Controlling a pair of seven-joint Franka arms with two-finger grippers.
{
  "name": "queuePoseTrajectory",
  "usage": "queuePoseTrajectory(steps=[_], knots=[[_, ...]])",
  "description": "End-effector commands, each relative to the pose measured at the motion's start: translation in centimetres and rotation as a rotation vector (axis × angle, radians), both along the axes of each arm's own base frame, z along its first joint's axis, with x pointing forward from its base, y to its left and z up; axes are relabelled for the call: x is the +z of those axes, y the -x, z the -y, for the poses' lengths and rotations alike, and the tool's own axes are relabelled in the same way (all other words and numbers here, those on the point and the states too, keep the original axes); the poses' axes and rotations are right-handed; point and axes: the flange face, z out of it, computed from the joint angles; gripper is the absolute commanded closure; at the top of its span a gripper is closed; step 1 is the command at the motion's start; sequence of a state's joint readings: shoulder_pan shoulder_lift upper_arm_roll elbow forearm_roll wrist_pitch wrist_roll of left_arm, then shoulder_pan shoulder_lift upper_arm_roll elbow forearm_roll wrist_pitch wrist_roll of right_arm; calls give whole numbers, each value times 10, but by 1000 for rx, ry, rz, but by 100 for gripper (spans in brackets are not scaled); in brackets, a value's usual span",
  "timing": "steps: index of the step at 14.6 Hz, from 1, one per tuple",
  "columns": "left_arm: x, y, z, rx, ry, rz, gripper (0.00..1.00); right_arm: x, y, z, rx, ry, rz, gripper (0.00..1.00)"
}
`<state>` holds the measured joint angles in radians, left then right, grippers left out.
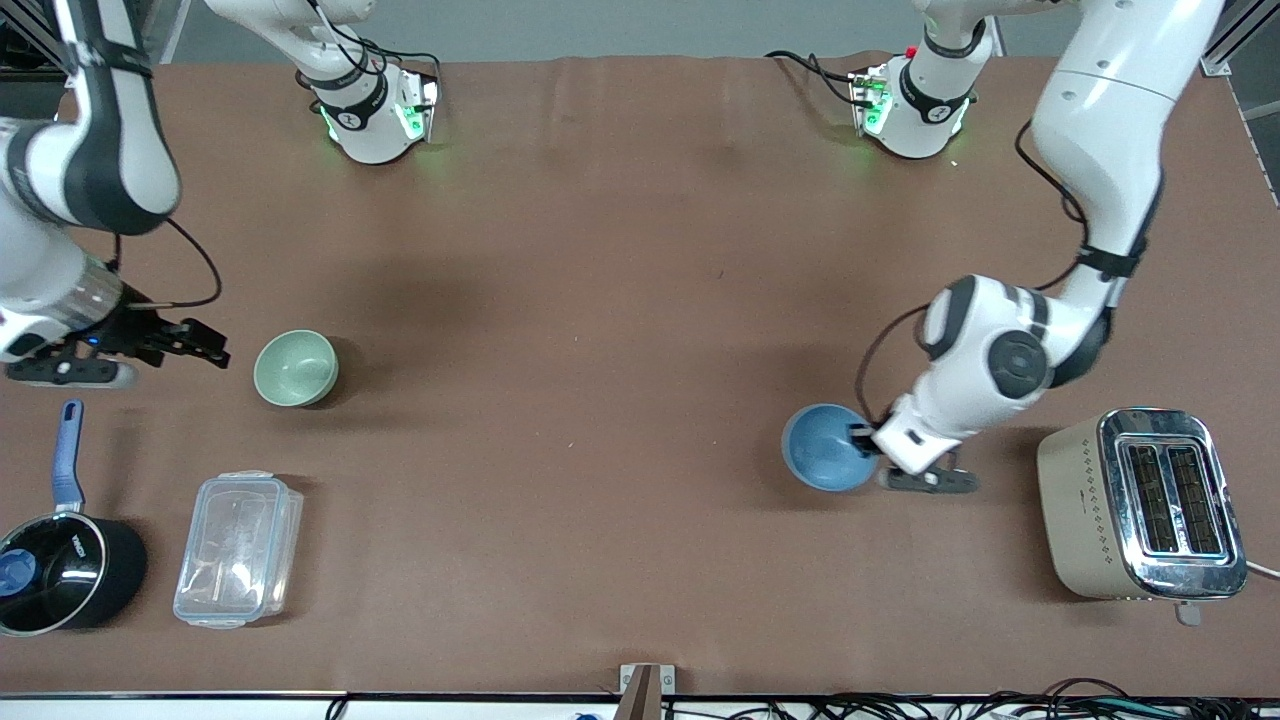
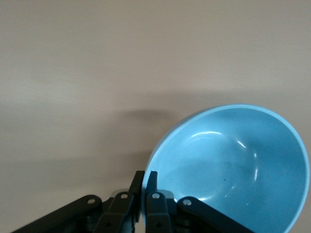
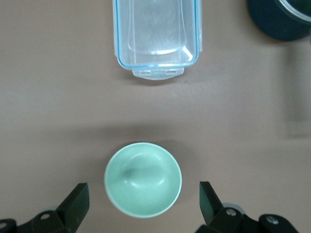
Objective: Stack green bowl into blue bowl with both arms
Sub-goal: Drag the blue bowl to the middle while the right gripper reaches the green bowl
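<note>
The green bowl has round sides that slope inward toward its base. The robot's right gripper needs to grab it next by its thin rim, between the bowl's inner and outer sides.
The green bowl (image 1: 296,367) stands upright on the brown table toward the right arm's end. My right gripper (image 1: 192,346) hangs open by it. In the right wrist view the green bowl (image 3: 143,178) lies below and between the spread fingers of the right gripper (image 3: 142,194), untouched. The blue bowl (image 1: 825,447) is toward the left arm's end and tilted. My left gripper (image 1: 862,440) is shut on its rim. In the left wrist view the left gripper (image 2: 145,177) pinches the rim of the blue bowl (image 2: 233,165), one finger inside and one outside.
A clear plastic container (image 1: 238,548) and a black saucepan with a blue handle (image 1: 60,575) lie nearer the front camera than the green bowl; both show in the right wrist view, the container (image 3: 156,36) and the saucepan (image 3: 279,19). A metal toaster (image 1: 1140,505) stands beside the blue bowl.
</note>
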<state>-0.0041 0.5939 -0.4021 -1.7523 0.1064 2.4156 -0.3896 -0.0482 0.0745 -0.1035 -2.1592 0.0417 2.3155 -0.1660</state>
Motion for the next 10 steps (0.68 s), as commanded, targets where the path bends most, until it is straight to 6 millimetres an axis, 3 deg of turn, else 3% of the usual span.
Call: queuePoseTrajectory(steps=[1,3,5,6,7,10], knots=[[8,33,98,35,12,-16,100,-79,15,27,78,27,2,0],[-5,59,162,102,32,-57,100,-113,22,49,105,42,3,0],[-16,87,218,127,46,-83,100,-135,29,48,108,46,-1,0],[-21,97,239,132,56,-93,100,-143,32,46,109,44,-10,6],[-26,108,257,136,55,-99,100,-149,34,46,108,45,-9,15],[-50,131,277,115,14,-96,100,-169,41,40,106,45,-9,33]])
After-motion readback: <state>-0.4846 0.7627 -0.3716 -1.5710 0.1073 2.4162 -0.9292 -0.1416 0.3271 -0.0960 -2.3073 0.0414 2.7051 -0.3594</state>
